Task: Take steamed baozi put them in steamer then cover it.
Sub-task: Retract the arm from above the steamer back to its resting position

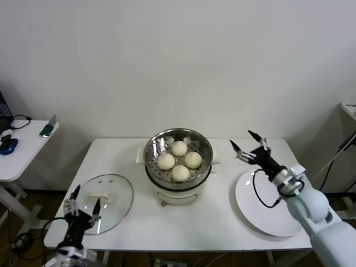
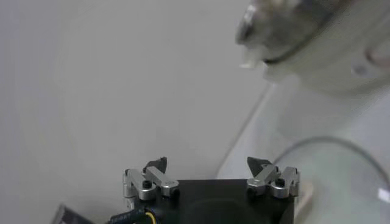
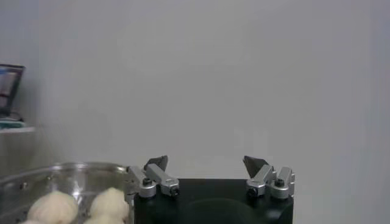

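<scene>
The left gripper grabs the glass lid by its handle point(image 1: 100, 197) next, to cover the baozi point(image 1: 179, 160) in the steamer.
Several cream-white steamed baozi point(image 1: 179, 160) lie inside the steel steamer point(image 1: 153, 143) at the table's middle; two of the baozi point(image 3: 109, 203) also show in the right wrist view inside the steamer's rim point(image 3: 67, 168). My right gripper point(image 1: 248, 146) hovers open and empty just right of the steamer, above the table. My left gripper point(image 1: 82, 203) stands open and empty at the front left, over the near edge of the glass lid point(image 1: 114, 192), which lies flat on the table. In the left wrist view the lid point(image 2: 341, 176) lies below the steamer's base point(image 2: 341, 61).
An empty white plate point(image 1: 261, 208) lies at the table's right under the right arm. A side table point(image 1: 22, 150) with a mouse and small items stands to the left. A white wall rises behind the table point(image 1: 194, 222).
</scene>
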Controlling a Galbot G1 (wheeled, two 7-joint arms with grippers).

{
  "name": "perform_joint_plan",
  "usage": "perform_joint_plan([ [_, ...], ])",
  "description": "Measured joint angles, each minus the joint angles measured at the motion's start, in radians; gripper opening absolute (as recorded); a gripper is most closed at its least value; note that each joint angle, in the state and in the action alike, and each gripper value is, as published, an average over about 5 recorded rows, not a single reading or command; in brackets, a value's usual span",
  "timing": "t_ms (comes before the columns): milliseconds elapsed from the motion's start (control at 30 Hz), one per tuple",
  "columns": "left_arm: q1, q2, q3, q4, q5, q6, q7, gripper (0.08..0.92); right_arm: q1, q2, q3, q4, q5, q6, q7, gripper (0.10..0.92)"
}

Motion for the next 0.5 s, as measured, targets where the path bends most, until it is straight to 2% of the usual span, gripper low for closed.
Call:
perform_joint_plan([
  [233,-0.061,0.036,0.037,0.107,0.271,0.017,0.002,0.823,-0.209,0.090,0.167,0.026,-0.013,-0.006,-0.015,0.823],
  [500,-0.157,0.043,0.060,0.271,0.447,-0.021,-0.030,0.823,-0.311,0.156,0.255,0.030,-0.025,0.012,-0.031,0.823],
])
